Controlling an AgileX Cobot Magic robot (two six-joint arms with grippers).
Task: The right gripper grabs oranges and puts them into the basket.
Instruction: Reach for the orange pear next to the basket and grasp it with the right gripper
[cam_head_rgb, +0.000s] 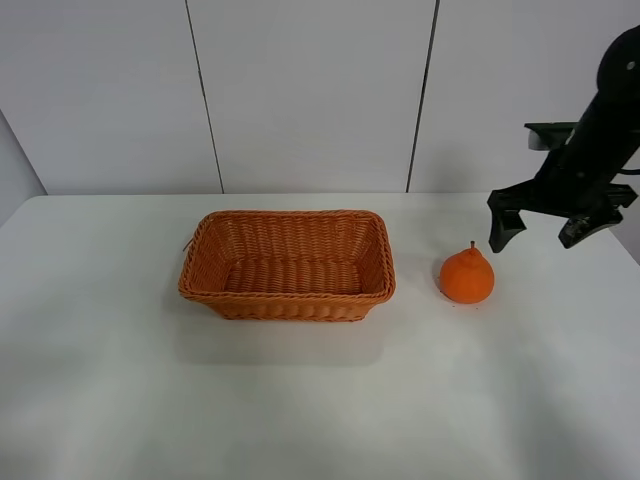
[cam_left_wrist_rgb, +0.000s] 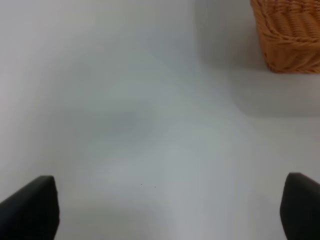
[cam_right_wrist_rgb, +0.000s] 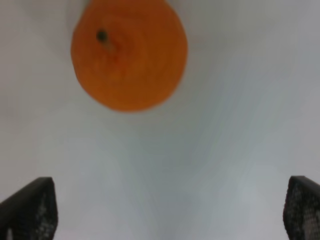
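Note:
The orange should go into the wicker basket (cam_head_rgb: 287, 264), so I need to grab it by its knobby top (cam_head_rgb: 472, 256) with my right gripper next.
One orange (cam_head_rgb: 466, 276) with a knobby top and small stem stands on the white table, to the right of the wicker basket (cam_head_rgb: 287, 264). The basket holds nothing that I can see. My right gripper (cam_head_rgb: 540, 228) is open and empty, hovering above the table to the right of and behind the orange. In the right wrist view the orange (cam_right_wrist_rgb: 129, 52) lies ahead of the spread fingertips (cam_right_wrist_rgb: 31, 207). My left gripper (cam_left_wrist_rgb: 170, 210) is open; its wrist view shows bare table and a corner of the basket (cam_left_wrist_rgb: 290, 35). The left arm is out of the exterior high view.
The white table (cam_head_rgb: 300, 400) ends at a grey panelled wall (cam_head_rgb: 310, 90) behind the basket. A dark mount (cam_head_rgb: 550, 133) sits at the right by the right arm.

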